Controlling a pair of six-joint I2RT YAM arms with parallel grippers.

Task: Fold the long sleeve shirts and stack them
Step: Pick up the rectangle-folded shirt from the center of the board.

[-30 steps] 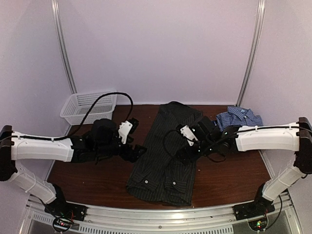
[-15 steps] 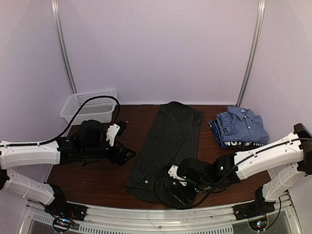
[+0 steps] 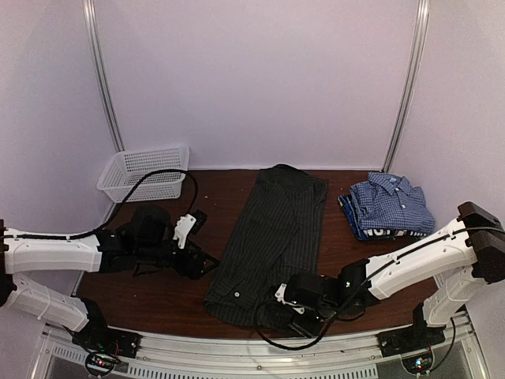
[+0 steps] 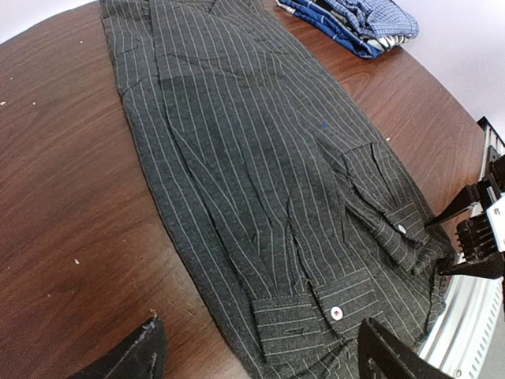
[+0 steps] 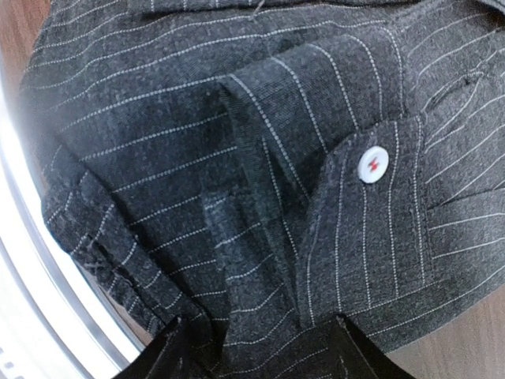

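Observation:
The shirt needs to be folded over, so my left gripper will next grab the shirt's near end [image 3: 218, 308] [image 4: 271, 362] beside the cuff, across from my right gripper.
A black pinstriped long sleeve shirt [image 3: 272, 237] lies folded into a long strip down the middle of the table, cuffs with pale buttons at its near end. My right gripper [image 3: 286, 314] is low on the shirt's near hem. In the right wrist view its fingers [image 5: 170, 351] stand apart, with a bunched fold of the striped cloth [image 5: 237, 158] between them beside a buttoned cuff. My left gripper [image 3: 203, 264] hovers open just left of the shirt's near left edge. The left wrist view shows a cuff [image 4: 316, 316] between its open fingertips [image 4: 146, 355].
A folded pile of blue-white checked shirts [image 3: 390, 207] sits at the back right, also in the left wrist view [image 4: 355, 20]. A white mesh basket [image 3: 146, 172] stands at the back left. The metal front rail [image 3: 260, 347] runs right beside the shirt's hem.
My right arm swept from the shirt's middle down to its near hem, and its jaws narrowed around the cloth. The left arm drew back a little toward the near left.

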